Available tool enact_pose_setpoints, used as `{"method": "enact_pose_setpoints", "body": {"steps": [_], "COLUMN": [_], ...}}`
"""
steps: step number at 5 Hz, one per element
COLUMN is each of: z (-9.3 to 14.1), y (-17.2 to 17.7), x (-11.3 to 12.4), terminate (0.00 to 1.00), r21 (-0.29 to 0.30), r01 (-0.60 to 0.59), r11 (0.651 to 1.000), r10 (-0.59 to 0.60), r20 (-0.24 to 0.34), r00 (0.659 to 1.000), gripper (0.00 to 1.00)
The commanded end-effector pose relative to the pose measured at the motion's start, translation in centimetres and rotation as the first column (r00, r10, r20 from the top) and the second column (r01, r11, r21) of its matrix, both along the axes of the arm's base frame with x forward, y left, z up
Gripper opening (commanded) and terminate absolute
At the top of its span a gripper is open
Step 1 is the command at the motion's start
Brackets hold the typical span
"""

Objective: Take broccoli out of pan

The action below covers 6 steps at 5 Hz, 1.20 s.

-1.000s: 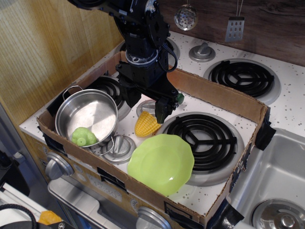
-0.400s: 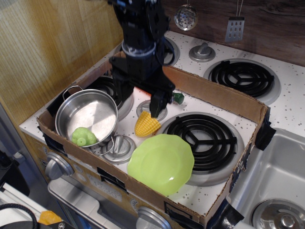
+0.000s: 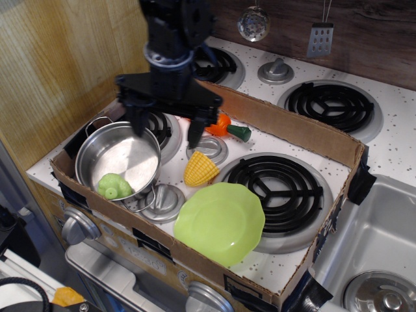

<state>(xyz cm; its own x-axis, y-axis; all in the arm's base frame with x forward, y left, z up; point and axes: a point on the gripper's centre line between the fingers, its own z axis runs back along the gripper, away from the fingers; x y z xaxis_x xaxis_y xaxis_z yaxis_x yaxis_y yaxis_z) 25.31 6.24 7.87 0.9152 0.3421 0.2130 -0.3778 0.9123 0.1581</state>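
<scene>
The broccoli needs to come out of the pan [image 3: 140, 151], so my gripper should grab it by its lumpy head [image 3: 115, 182] next.
The pale-green lumpy broccoli [image 3: 114, 186] lies inside the shiny steel pan [image 3: 140, 151], against its front wall, at the left of the cardboard-framed stove area. My black gripper [image 3: 165, 132] hangs above the pan's far right rim, up and to the right of the broccoli. It is open wide and holds nothing; one finger [image 3: 138, 122] is over the pan and the other finger [image 3: 194, 132] is to its right.
A yellow corn cob [image 3: 201, 168] lies right of the pan. A lime-green scalloped plate [image 3: 220, 222] sits in front. An orange carrot toy [image 3: 227, 127] lies behind my gripper. A cardboard wall [image 3: 296, 134] rings the area. A black coil burner [image 3: 279, 188] is to the right.
My gripper has moved left from over the corn to above the pan's right rim and has turned. The carrot toy behind it is uncovered. Broccoli and pan have not moved.
</scene>
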Motion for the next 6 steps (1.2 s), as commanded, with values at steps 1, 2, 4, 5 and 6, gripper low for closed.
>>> {"method": "enact_pose_setpoints", "body": {"steps": [1, 2, 4, 5, 6], "z": [-0.3, -1.3, -3.2, -3.9, -4.4], "y": [3.6, 4.8, 6.1, 6.5, 6.5], "x": [-0.8, -1.8, -2.8, -3.0, -3.2], "terminate": [0.0, 0.0, 0.0, 0.0, 0.0], "r21": [0.087, 0.063, -0.047, -0.101, -0.116], "r01": [0.005, -0.025, -0.077, -0.084, -0.092], "r11": [0.996, 0.998, 0.996, 0.991, 0.989], "r10": [-0.008, 0.025, 0.075, 0.079, 0.087], "r20": [0.036, 0.0, -0.03, -0.053, -0.052], "r00": [0.999, 1.0, 0.997, 0.995, 0.995], "gripper": [1.0, 1.0, 1.0, 1.0, 1.0]}}
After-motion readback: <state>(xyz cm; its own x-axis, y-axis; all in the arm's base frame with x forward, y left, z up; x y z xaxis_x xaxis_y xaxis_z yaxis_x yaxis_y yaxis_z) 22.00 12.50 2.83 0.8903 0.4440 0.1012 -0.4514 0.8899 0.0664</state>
